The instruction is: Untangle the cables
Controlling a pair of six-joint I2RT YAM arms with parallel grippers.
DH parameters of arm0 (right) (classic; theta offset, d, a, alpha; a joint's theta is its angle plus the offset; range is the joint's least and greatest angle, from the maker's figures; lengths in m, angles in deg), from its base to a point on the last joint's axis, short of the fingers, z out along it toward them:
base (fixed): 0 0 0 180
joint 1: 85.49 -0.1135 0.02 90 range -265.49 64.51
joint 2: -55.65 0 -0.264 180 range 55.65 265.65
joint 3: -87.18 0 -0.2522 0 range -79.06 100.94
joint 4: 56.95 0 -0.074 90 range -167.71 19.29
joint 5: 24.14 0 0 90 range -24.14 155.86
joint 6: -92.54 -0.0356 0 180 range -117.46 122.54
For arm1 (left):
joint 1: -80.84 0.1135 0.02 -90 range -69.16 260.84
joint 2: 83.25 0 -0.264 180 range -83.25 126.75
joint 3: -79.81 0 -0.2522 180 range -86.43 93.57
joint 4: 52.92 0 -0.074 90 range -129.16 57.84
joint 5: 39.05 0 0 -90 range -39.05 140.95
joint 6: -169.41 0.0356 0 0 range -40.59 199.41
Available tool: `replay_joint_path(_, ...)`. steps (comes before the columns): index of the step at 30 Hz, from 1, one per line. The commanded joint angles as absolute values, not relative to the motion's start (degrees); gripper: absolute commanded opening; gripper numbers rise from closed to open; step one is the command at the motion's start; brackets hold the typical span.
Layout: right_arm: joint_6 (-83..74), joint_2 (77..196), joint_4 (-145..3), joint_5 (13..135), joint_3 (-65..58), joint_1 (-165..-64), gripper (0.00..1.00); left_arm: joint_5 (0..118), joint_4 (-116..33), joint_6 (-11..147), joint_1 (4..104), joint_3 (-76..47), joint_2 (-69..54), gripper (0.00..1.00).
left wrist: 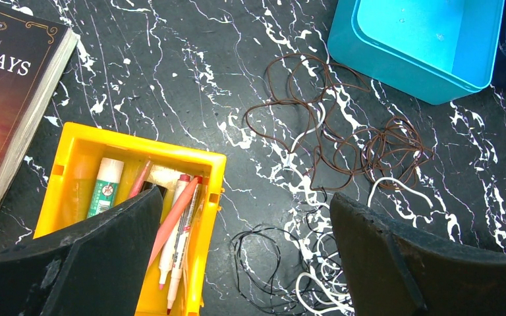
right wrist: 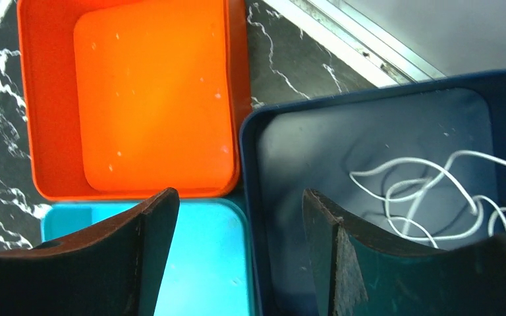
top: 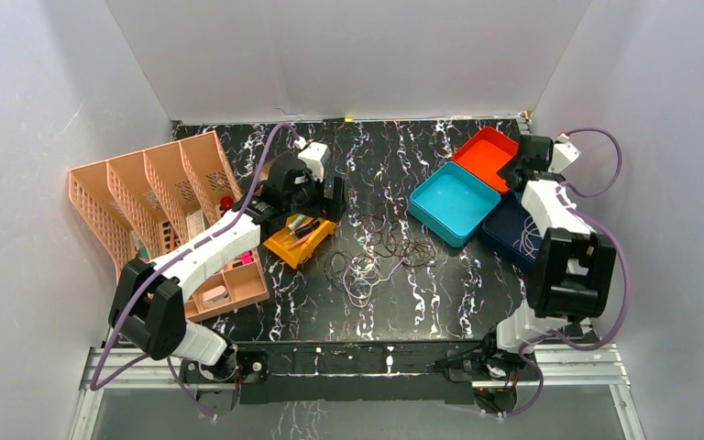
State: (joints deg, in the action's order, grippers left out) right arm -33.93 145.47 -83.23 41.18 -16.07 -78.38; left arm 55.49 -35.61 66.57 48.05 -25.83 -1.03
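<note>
I will grab the dark blue tray by its rim [right wrist: 247,164] beside the orange tray with my right gripper, so I can slide the trays closer to the tangled cables.
The cables [top: 383,249] lie in a loose tangle mid-table: brown loops [left wrist: 342,135], a black loop [left wrist: 263,257] and white strands [left wrist: 316,280]. My left gripper [left wrist: 245,204] hangs open above the tangle's left edge and the yellow bin, with nothing between its fingers; in the top view it [top: 328,203] is just left of the cables. One white cable [right wrist: 428,191] lies curled in the dark blue tray [right wrist: 369,118]. My right gripper [right wrist: 238,197] is open and empty over the seam where that tray meets the teal tray; the top view shows it [top: 516,172] at the far right.
A yellow bin [left wrist: 138,141] of pens and a glue stick sits left of the tangle, with a book [left wrist: 13,85] beyond it. A peach slotted organizer [top: 160,197] fills the left side. The teal tray [top: 454,202] and orange tray [top: 488,154] sit at the right.
</note>
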Motion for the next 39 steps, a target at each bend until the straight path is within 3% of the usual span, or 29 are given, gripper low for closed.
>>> replay_joint_path(1,-38.53,150.85,-86.64,38.73,-7.83,-77.83,0.76,56.39,-34.81,66.84,48.10,-24.65,-1.21,0.98)
replay_joint_path(17,-40.24,163.12,-88.96,40.05,0.62,-77.36,0.67,56.49,-34.57,67.10,48.19,-24.55,-1.25,0.98)
replay_joint_path(24,-40.33,164.90,-88.33,40.13,0.45,-77.23,0.53,56.66,-34.50,67.10,48.19,-24.46,-1.14,0.98)
replay_joint_path(32,-40.12,166.27,-87.89,40.80,0.90,-77.18,0.44,56.47,-34.32,67.20,48.22,-24.38,-1.31,0.98)
replay_joint_path(39,-39.49,166.23,-87.61,41.06,0.52,-77.21,0.25,56.49,-34.26,67.28,48.23,-24.38,-1.42,0.99)
